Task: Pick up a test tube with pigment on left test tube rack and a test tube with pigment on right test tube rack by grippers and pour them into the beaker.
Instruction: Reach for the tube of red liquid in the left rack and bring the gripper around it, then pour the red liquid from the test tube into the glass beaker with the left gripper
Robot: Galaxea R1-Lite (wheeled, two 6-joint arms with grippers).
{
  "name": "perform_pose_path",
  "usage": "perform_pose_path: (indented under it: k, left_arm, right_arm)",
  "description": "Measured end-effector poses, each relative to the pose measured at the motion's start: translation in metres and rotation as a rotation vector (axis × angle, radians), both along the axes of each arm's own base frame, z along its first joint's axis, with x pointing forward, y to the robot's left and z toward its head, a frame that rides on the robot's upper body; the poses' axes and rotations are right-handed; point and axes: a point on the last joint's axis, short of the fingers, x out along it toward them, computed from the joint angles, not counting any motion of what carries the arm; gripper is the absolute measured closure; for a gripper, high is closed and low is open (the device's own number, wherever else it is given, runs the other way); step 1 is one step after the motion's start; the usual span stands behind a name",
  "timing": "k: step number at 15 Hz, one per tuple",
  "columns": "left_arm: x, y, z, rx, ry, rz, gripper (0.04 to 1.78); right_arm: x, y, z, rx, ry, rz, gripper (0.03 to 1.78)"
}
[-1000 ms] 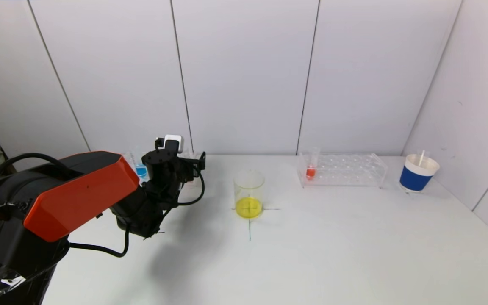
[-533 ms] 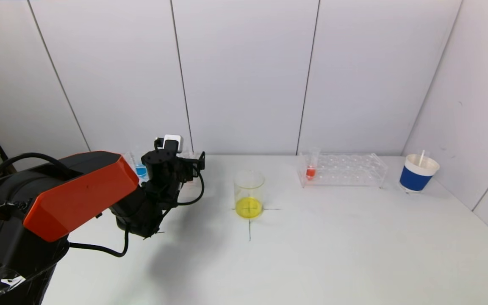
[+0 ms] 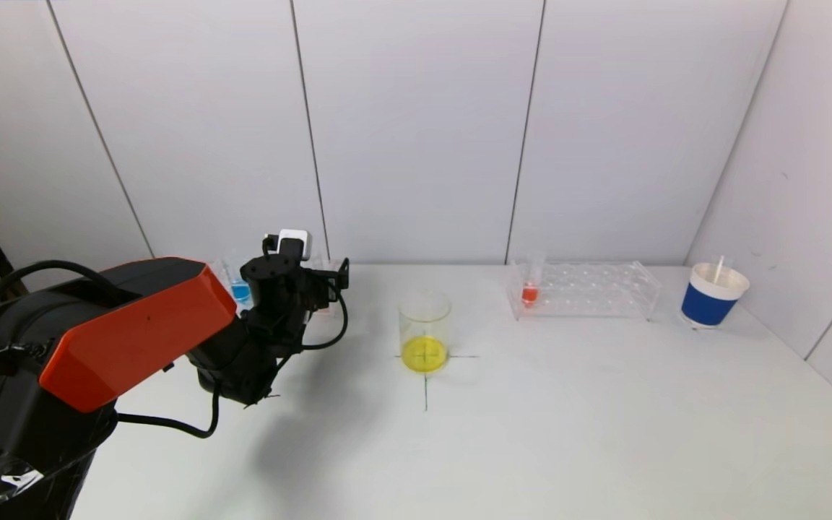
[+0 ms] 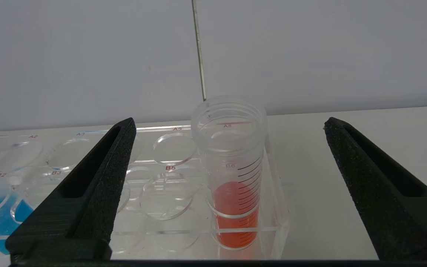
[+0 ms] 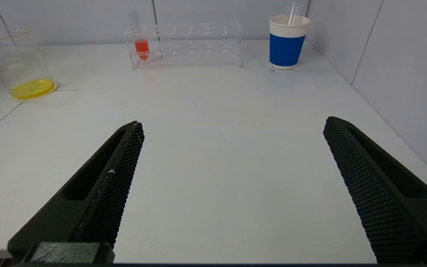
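Observation:
I should next grab the clear test tube of red pigment just under its threaded rim (image 4: 231,161) with my left gripper. Only the upper part of the test tube stands free above the rack's holes.
My left gripper (image 4: 228,122) is open at the left test tube rack (image 4: 154,129), level with a clear tube of red pigment (image 4: 235,207) in the rack's end hole. The tube stands upright between the two fingers, touching neither. A tube of blue pigment (image 3: 240,290) stands further along the same rack. The beaker (image 3: 425,332), holding yellow liquid, sits mid-table on a drawn cross. The right rack (image 3: 596,289) holds a red tube (image 3: 529,289) at its near end. My right gripper (image 5: 232,124) is open above bare table and is out of the head view.
A blue and white paper cup (image 3: 712,295) with a stick in it stands at the far right near the side wall. White wall panels close the table's back and right sides. My left arm (image 3: 134,325) reaches over the table's left part.

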Motion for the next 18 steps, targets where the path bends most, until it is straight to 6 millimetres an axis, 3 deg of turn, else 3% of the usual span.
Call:
perform_pose_path:
  k: [4, 6, 9, 13, 15, 18]
  left_arm:
    - [-0.0001, -0.0001, 0.0004, 0.001, -0.001, 0.000, 0.06]
    - [-0.0001, -0.0002, 0.0002, 0.001, 0.000, 0.000, 0.19]
    - [-0.0002, -0.0004, 0.0004, 0.001, -0.001, 0.000, 0.54]
    - [-0.0002, -0.0004, 0.0007, 0.001, -0.002, -0.001, 1.27]
    - [-0.0001, -0.0005, 0.0009, 0.001, -0.002, -0.001, 1.38]
    - [0.0000, -0.0005, 0.0010, 0.001, -0.003, -0.001, 1.38]
  right_arm:
    - [0.0000, 0.0000, 0.0000, 0.000, 0.000, 0.000, 0.05]
    - [0.0000, 0.0000, 0.0000, 0.000, 0.000, 0.000, 0.05]
    - [0.0000, 0.0000, 0.0000, 0.000, 0.000, 0.000, 0.05]
    - [0.0000, 0.0000, 0.0000, 0.000, 0.000, 0.000, 0.05]
    - [0.0000, 0.0000, 0.0000, 0.000, 0.000, 0.000, 0.05]
    - [0.0000, 0.0000, 0.0000, 0.000, 0.000, 0.000, 0.05]
